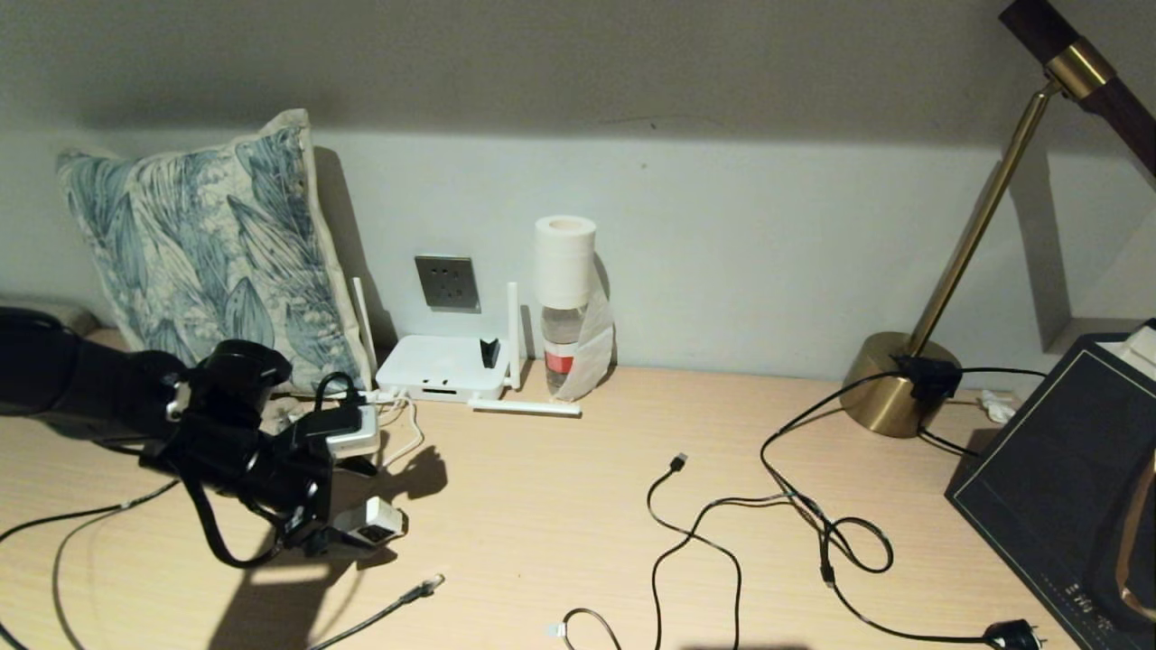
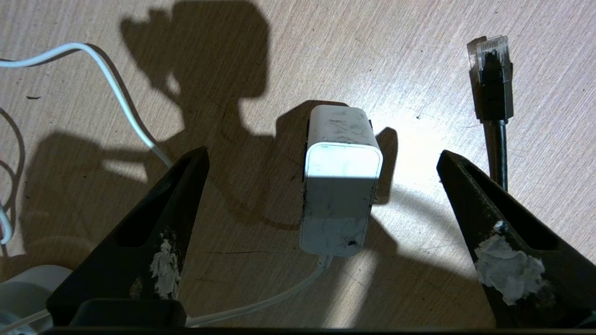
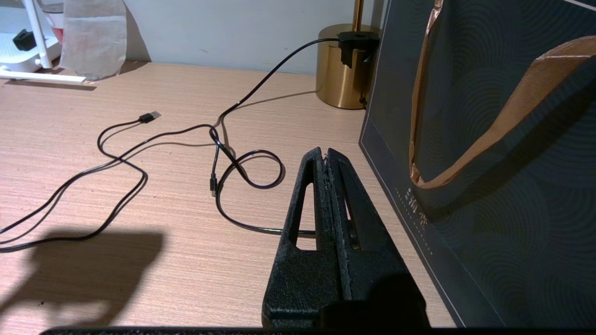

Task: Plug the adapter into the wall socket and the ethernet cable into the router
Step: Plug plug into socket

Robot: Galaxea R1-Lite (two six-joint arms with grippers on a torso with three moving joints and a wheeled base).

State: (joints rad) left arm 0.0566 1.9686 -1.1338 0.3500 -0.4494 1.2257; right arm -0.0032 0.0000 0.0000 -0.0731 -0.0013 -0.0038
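Observation:
My left gripper's fingers reach down on either side of the white adapter in the left wrist view, so it is time to close on it now.
The adapter (image 1: 368, 522), a small scuffed white cube with a thin white cord (image 2: 116, 88), lies on the wooden desk. My left gripper (image 1: 357, 506) hangs over it, open wide. In the left wrist view the adapter (image 2: 340, 181) sits between the two black fingertips (image 2: 195, 163), touching neither. The ethernet cable's clear connector (image 2: 489, 51) lies just outside one finger, toward the desk's front edge (image 1: 424, 587). The grey wall socket (image 1: 446, 282) is on the wall above the white router (image 1: 442, 366). My right gripper (image 3: 326, 151) is shut and empty, parked low beside a dark bag.
A leaf-print pillow (image 1: 208, 244) leans on the wall left of the socket. A bottle topped with a paper roll (image 1: 564, 298) stands right of the router. Thin black cables (image 1: 722, 524), a black pronged plug (image 1: 1011, 635), a brass lamp (image 1: 894, 384) and a dark paper bag (image 3: 489, 139) fill the right side.

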